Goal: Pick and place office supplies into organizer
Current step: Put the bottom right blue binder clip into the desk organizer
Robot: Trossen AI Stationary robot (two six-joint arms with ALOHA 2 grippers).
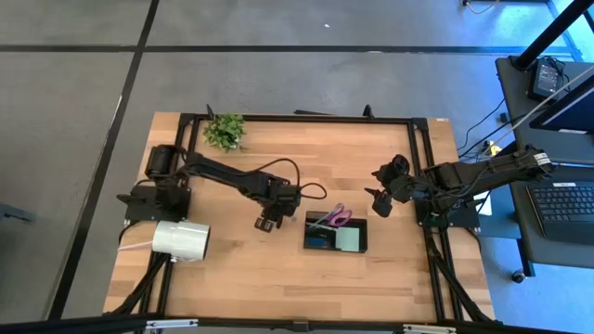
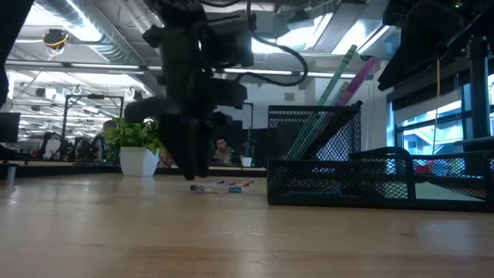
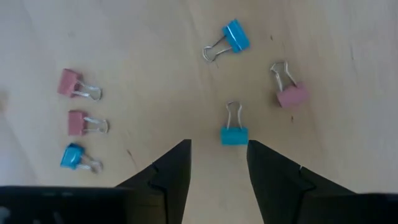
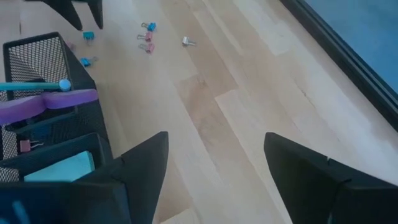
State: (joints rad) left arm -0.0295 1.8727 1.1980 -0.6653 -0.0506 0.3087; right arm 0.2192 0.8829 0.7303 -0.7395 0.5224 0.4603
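The loose blue binder clip just ahead of my left gripper's fingers goes into the organizer next, to tidy the office supplies. My left gripper should grab its blue body.
Several small binder clips lie loose on the wooden table: a blue clip (image 3: 234, 135), another blue one (image 3: 235, 35), a pink one (image 3: 291, 94) and three more (image 3: 78, 122) off to one side. My left gripper (image 3: 219, 155) points down over them, open, with the nearest blue clip just ahead of its fingertips and untouched. The black mesh organizer (image 1: 307, 232) stands to its right, holding purple-handled scissors (image 1: 332, 219), a pale green sticky-note pad (image 1: 351, 241), pens (image 2: 333, 81) and a pink clip (image 4: 25, 146). My right gripper (image 1: 379, 204) hangs open above the table, right of the organizer.
A big white roll (image 1: 181, 239) lies at the table's left edge, near the left arm's base. A small green plant (image 1: 225, 130) in a white pot stands at the far left. Bare wood stretches along the near edge, in front of the organizer.
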